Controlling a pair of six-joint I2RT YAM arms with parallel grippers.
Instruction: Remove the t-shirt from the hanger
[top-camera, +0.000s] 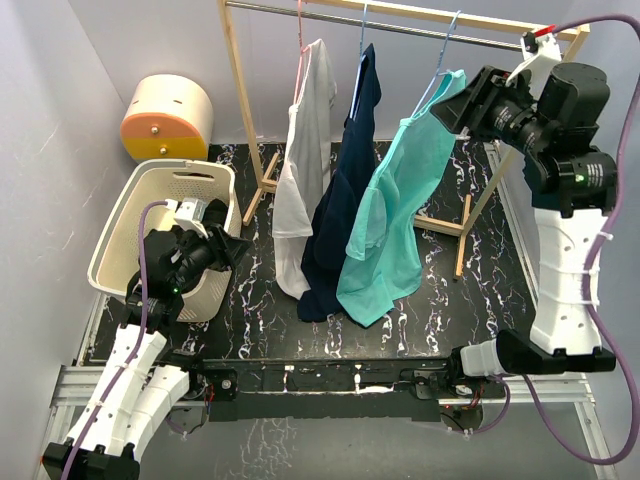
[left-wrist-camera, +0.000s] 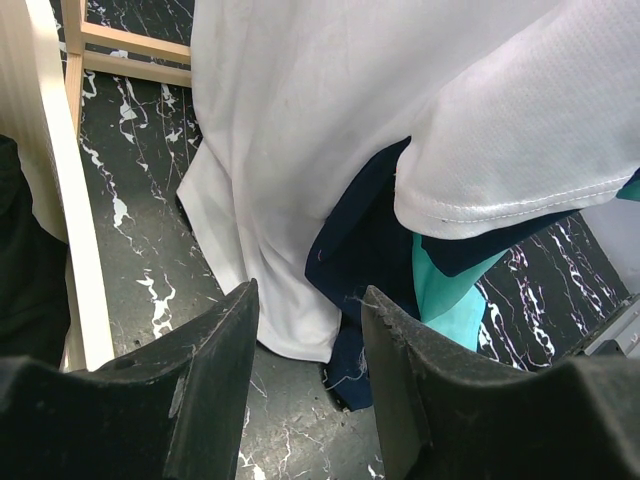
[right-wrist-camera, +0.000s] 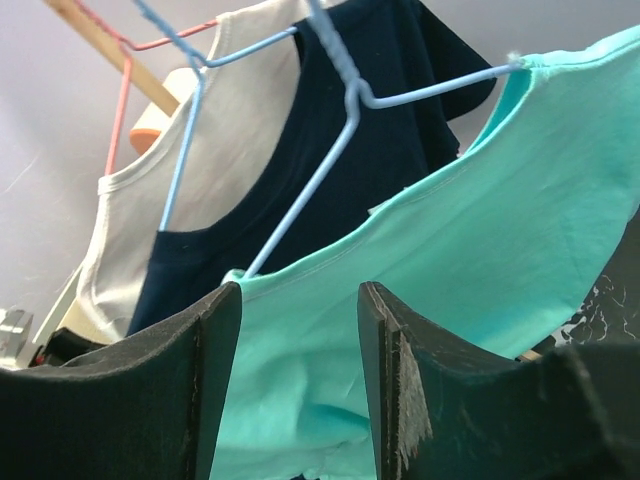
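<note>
My right gripper grabs the teal t-shirt's near shoulder together with its blue hanger arm next. The hanger's hook and the t-shirt's far shoulder stay free for removing the t-shirt.
Three t-shirts hang on wire hangers from a rail: white (top-camera: 303, 170), navy (top-camera: 345, 190) and teal (top-camera: 395, 215). My right gripper (top-camera: 450, 108) is raised at the teal shirt's right shoulder, open, with the teal fabric (right-wrist-camera: 420, 270) just ahead of the jaws and its blue hanger (right-wrist-camera: 330, 150) above. My left gripper (top-camera: 238, 248) is low beside the basket, open and empty, facing the hems of the white shirt (left-wrist-camera: 300, 150) and the navy shirt (left-wrist-camera: 375, 260).
A cream laundry basket (top-camera: 120, 225) stands at the left, a round cream and orange container (top-camera: 165, 118) behind it. The wooden rack frame (top-camera: 245, 110) has feet on the black marbled table (top-camera: 470, 310). The rack's foot bar (left-wrist-camera: 70, 200) shows in the left wrist view.
</note>
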